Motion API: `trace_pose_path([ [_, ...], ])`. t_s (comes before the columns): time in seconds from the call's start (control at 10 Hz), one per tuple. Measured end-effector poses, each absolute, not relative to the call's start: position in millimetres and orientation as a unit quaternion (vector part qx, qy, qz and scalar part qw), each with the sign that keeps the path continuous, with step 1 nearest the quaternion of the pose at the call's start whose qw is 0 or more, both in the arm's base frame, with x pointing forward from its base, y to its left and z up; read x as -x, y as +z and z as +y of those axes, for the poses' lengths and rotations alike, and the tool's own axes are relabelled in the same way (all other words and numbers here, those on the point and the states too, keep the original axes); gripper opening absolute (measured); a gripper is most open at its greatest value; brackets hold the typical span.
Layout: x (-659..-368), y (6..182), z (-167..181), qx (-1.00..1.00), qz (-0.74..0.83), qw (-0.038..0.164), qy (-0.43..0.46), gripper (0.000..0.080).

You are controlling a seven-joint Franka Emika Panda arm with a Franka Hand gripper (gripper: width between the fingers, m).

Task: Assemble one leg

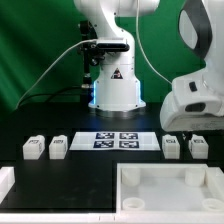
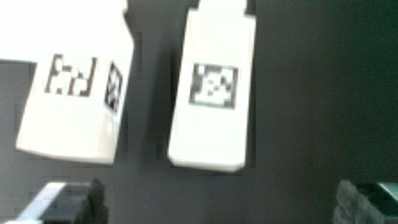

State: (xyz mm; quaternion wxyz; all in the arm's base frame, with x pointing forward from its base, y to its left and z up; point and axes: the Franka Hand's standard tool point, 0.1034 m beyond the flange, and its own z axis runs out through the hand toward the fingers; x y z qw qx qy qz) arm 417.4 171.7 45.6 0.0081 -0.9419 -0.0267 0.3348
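Note:
The leg's narrow neck should stay free to go into the base, so my gripper needs to reach the leg in line with my fingers and hold it by its tagged body [image 2: 214,88].
Four legs, small white blocks with tags, lie in a row on the black table: two at the exterior view's left [image 1: 33,148] [image 1: 58,147] and two at its right [image 1: 171,146] [image 1: 197,147]. My gripper [image 1: 188,122] hovers above the right pair. In the wrist view two legs lie side by side, one [image 2: 217,90] in line with the gap between my fingers and the other [image 2: 75,95] beside it. My gripper [image 2: 222,205] is open and empty. Its dark fingertips [image 2: 71,200] stand wide apart and clear of both legs.
The marker board [image 1: 117,140] lies at the table's middle, between the leg pairs. The large white moulded base [image 1: 165,186] sits at the front right and another white part [image 1: 6,184] at the front left. The robot's pedestal [image 1: 117,85] stands behind.

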Motion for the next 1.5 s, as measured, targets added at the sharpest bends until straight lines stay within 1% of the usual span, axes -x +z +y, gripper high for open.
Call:
trace_pose_path([
  [0.3,-411.5,43.1,168.2,0.890,-0.032,-0.003,0.455,0.0649],
  [0.4,-419.2,36.5,171.2,0.897,-0.031,0.001,0.442,0.0649],
  [0.6,-400.3,27.9,175.1,0.893,-0.029,-0.009,0.450,0.0649],
  [0.8,-386.3,15.0,174.7,0.894,-0.027,-0.010,0.447,0.0649],
  [0.9,-380.4,11.7,175.1,0.891,-0.023,-0.014,0.453,0.0649],
  [1.0,-377.2,12.1,176.8,0.883,-0.014,-0.024,0.468,0.0649],
  [1.2,-378.8,10.6,176.9,0.884,-0.016,-0.022,0.467,0.0649],
  [1.3,-378.7,10.6,176.8,0.884,-0.016,-0.022,0.467,0.0529],
  [1.4,-378.6,10.5,176.7,0.884,-0.016,-0.022,0.467,0.0392],
  [1.5,-378.4,10.7,176.7,0.884,-0.016,-0.022,0.467,0.0290],
])
